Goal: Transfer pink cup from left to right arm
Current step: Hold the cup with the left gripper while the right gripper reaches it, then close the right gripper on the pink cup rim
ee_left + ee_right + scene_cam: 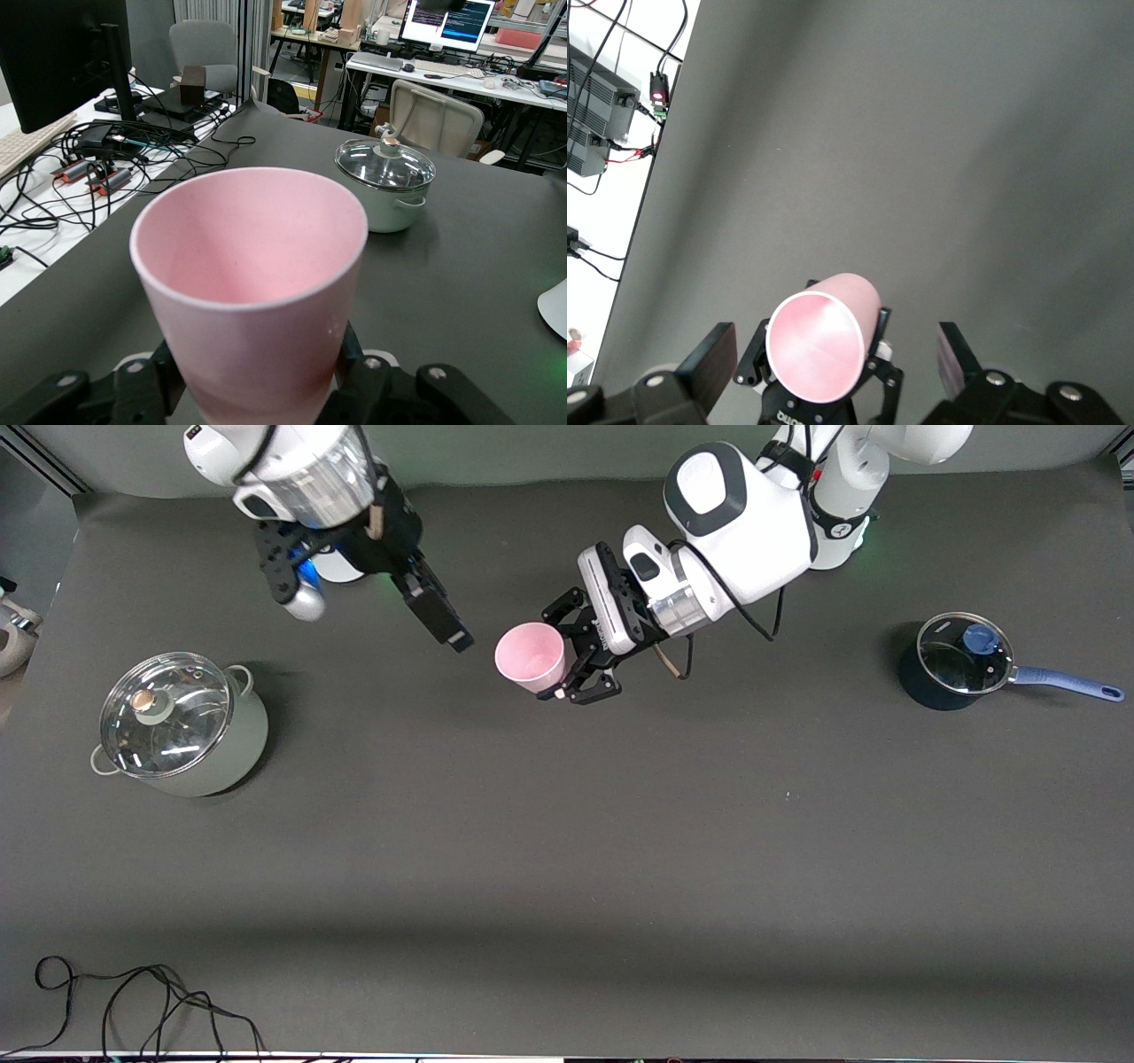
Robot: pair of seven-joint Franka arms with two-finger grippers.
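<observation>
The left gripper's black fingers already cover the cup's lower body, so the right gripper grabs the pink cup by its free open end [525,655] next.
The pink cup [530,657] is held upright over the middle of the table, its mouth turned up. My left gripper [563,653] is shut on the cup's lower body. In the left wrist view the cup [252,283] fills the foreground, with the black fingers [354,367] pressed to both its sides. My right gripper [372,615] hovers open beside the cup, apart from it. In the right wrist view its two fingers [713,354] stand wide and the cup's open mouth [819,345] shows between them, farther off.
A pale-green pot with a glass lid [182,722] stands toward the right arm's end, also seen in the left wrist view [385,181]. A dark-blue saucepan with a glass lid [957,660] stands toward the left arm's end. Black cables [133,1001] lie at the table's near edge.
</observation>
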